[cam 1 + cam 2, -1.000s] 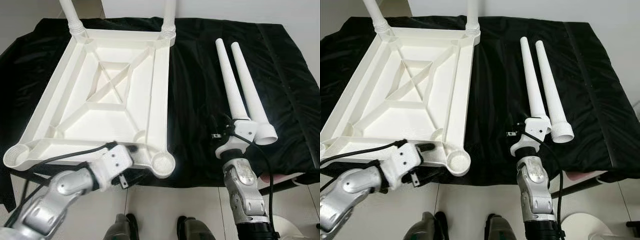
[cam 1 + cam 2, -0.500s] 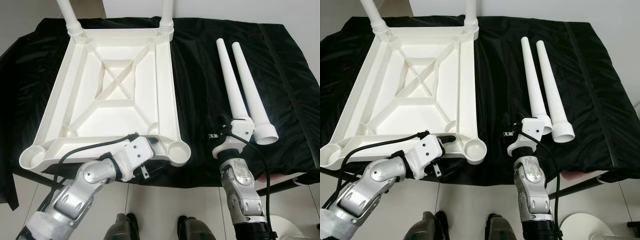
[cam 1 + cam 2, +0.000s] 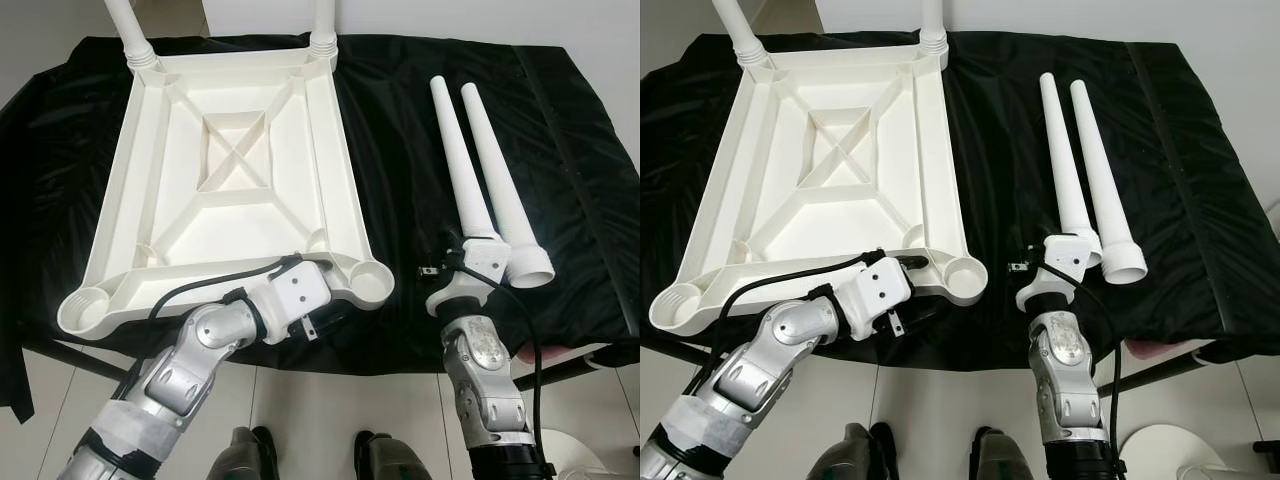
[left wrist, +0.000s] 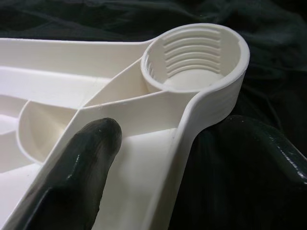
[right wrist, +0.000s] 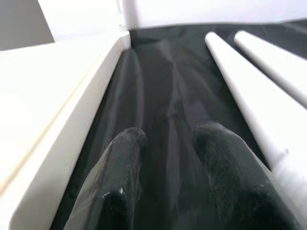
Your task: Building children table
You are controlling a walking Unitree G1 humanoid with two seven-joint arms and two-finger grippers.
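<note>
My right gripper should next grab the loose white leg by its threaded end, to fit another leg into the table top's empty socket.
The white table top lies upside down on the black cloth. Two legs stand screwed into its far corners. The near sockets are empty. My left gripper is wide open around the near rim beside the right socket; one finger lies inside the rim, the other outside. Two loose white legs lie side by side on the right. My right gripper sits open by their wide ends, and its fingers hold nothing.
The black cloth covers the whole work table and hangs over its front edge. A strip of bare cloth separates the table top from the loose legs. My feet stand on the tiled floor below. A white round object is on the floor at right.
The table top has swung and slid to the right with my left gripper on its near rim, bringing the near right socket closer to my right gripper. The right arm stayed put.
</note>
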